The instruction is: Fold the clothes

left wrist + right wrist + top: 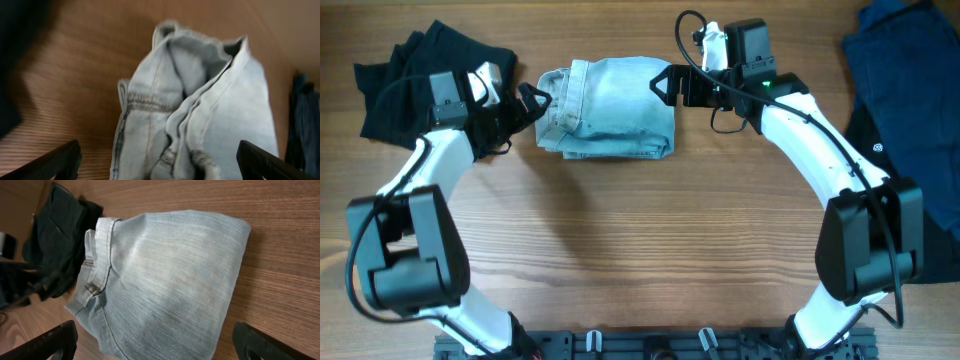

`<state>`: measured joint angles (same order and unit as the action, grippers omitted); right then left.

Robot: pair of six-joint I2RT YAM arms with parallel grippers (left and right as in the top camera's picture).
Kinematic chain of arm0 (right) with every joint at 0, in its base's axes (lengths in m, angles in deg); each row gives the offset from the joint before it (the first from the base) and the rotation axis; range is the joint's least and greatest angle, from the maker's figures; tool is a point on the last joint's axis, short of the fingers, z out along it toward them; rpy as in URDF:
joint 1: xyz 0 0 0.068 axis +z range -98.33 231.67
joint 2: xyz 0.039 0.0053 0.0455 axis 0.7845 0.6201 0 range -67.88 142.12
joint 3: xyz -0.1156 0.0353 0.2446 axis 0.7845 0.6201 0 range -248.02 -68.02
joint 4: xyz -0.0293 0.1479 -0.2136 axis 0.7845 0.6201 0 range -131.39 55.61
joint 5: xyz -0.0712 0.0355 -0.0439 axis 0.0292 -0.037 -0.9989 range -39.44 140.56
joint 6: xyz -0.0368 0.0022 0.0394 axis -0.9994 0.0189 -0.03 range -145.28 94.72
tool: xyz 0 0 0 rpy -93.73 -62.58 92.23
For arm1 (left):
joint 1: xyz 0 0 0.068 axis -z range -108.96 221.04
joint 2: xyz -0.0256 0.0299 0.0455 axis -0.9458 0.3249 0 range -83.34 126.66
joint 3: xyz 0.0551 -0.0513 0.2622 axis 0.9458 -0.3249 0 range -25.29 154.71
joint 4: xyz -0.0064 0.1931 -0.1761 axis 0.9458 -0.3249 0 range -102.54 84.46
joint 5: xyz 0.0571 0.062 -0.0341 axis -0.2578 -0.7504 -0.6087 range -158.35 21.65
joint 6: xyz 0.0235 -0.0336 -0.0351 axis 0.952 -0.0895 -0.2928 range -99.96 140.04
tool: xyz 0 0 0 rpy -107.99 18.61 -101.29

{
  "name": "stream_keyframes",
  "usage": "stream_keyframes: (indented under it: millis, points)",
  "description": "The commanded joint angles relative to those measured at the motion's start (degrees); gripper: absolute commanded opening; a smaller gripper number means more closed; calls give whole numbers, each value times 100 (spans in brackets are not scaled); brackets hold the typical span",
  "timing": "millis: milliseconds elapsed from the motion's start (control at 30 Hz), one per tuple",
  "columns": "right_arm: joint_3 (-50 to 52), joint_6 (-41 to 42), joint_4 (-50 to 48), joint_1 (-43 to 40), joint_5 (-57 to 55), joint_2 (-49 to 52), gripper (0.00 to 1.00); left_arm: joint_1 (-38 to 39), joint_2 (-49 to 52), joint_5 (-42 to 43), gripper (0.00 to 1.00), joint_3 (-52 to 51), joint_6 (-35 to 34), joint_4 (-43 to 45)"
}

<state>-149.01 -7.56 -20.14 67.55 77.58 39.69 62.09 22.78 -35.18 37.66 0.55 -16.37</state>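
Note:
My left gripper grabs the denim shorts [610, 107] by the gathered waistband folds facing the black garment next, to stack them there still folded.
The light-blue denim shorts [610, 107] lie folded into a compact rectangle at the table's upper middle, waistband toward the left. My left gripper [534, 101] is open at their left edge, the waistband folds [195, 110] between its spread fingers. My right gripper [663, 84] is open above their upper right corner; the right wrist view shows the folded denim [165, 280] below it, nothing held.
A black garment [415, 70] is heaped at the far left, also seen in the right wrist view [55, 240]. A dark navy garment [905, 60] lies at the far right over black cloth [910, 180]. Bare wood table [640, 240] fills the front.

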Motion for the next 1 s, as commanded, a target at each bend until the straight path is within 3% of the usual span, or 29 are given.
stream_keyframes:
  millis: [0, 400, 867, 933, 967]
  points:
    - [0, -103, 52, -48, 138, -92, 100, 37, 498, 614, 100, 33, 540, 46]
    - [0, -98, 136, -48, 164, -92, 100, 326, 715, 791, 100, 33, 584, 413]
    - [0, -105, 236, -48, 269, -92, 100, 723, 1386, 341, 100, 33, 413, 466]
    - [-2, -105, 236, -48, 269, -92, 100, 824, 1510, 341, 89, 33, 352, 614]
    - [0, -103, 238, -48, 269, -92, 100, 894, 1576, 334, 75, 33, 341, 710]
